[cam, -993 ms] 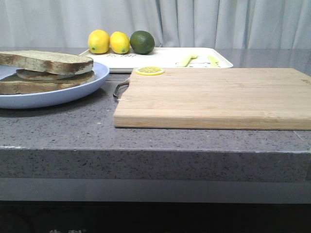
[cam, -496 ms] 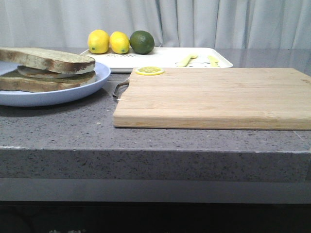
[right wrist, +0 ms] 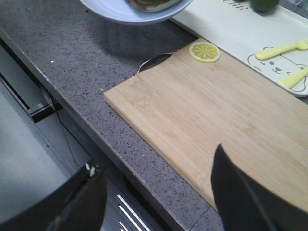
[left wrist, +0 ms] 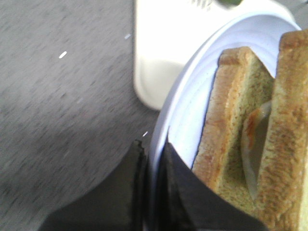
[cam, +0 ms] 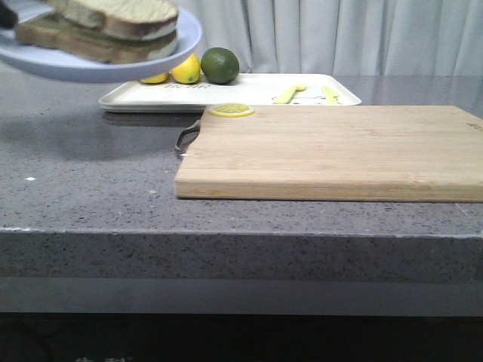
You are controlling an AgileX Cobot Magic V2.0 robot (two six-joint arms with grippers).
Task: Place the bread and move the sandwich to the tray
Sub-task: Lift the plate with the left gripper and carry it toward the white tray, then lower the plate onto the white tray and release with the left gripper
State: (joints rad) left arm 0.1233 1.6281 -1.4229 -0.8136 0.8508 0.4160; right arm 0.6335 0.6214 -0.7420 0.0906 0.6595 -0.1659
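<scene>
My left gripper should move the light-blue plate about 15 cm forward, over the white tray, and lower it about 8 cm next, and only then release it, since the plate hangs above and short of the tray.
The light-blue plate point(cam: 98, 64) hangs in the air at the far left, above the counter and near the white tray's point(cam: 249, 90) left end. The sandwich point(cam: 106, 30) lies on it: two toast slices, the top bread slice point(cam: 121, 13) resting on the lower one. In the left wrist view my left gripper point(left wrist: 153, 147) is shut on the plate's rim point(left wrist: 192, 110), with the egg point(left wrist: 255, 144) showing between the slices and the tray's corner point(left wrist: 159, 62) below. My right gripper point(right wrist: 156, 156) is open and empty over the counter's front edge.
A wooden cutting board point(cam: 332, 151) lies at centre right with a lemon slice point(cam: 232, 110) on its far-left corner. The tray holds lemons point(cam: 186, 69), an avocado point(cam: 219, 65) and yellow cutlery point(cam: 290, 93). The counter's front edge drops off below the right gripper.
The plate with the sandwich has been lifted off the counter and has moved up and a little right, toward the tray. The counter where it stood is now bare.
</scene>
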